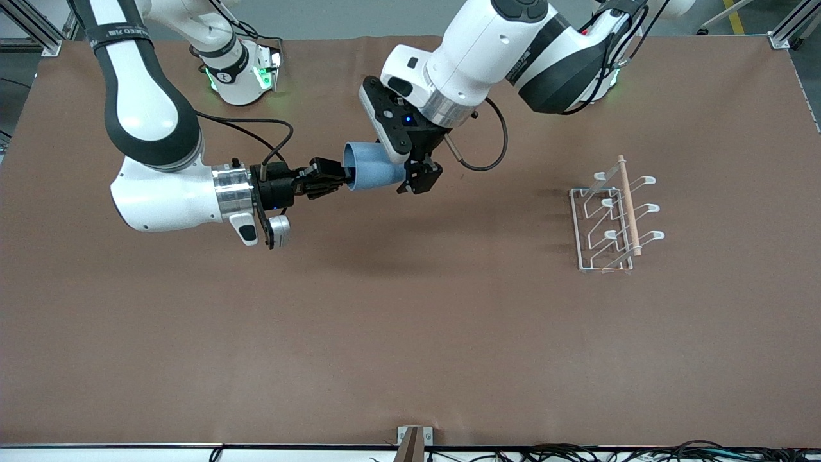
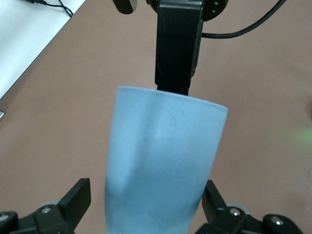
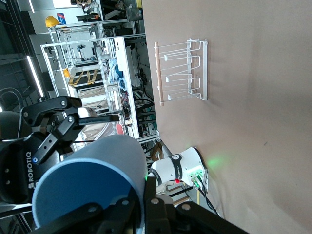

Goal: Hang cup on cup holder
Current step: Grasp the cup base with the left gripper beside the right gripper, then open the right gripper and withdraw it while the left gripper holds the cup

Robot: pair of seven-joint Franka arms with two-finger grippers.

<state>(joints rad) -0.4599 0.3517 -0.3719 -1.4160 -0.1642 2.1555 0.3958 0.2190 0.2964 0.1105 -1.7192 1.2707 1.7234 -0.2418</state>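
Note:
My left gripper needs to hang the cup on the cup holder (image 1: 606,218), so next it needs to grab the light-blue cup's closed end (image 1: 390,164).
The light-blue cup (image 1: 375,170) is held on its side in the air over the middle of the table. My right gripper (image 1: 340,178) is shut on its rim, one finger inside the mouth and one outside, as the right wrist view (image 3: 146,197) shows on the cup (image 3: 92,180). My left gripper (image 1: 403,172) is open and straddles the cup's closed end. In the left wrist view (image 2: 146,197) a gap shows between one finger (image 2: 75,197) and the cup (image 2: 161,156). The white wire cup holder (image 1: 606,218) stands toward the left arm's end of the table, also seen in the right wrist view (image 3: 183,70).
The brown table mat (image 1: 410,333) lies under both arms. A small bracket (image 1: 414,439) sits at the table's edge nearest the front camera. The right arm's gripper body (image 2: 178,48) shows past the cup in the left wrist view.

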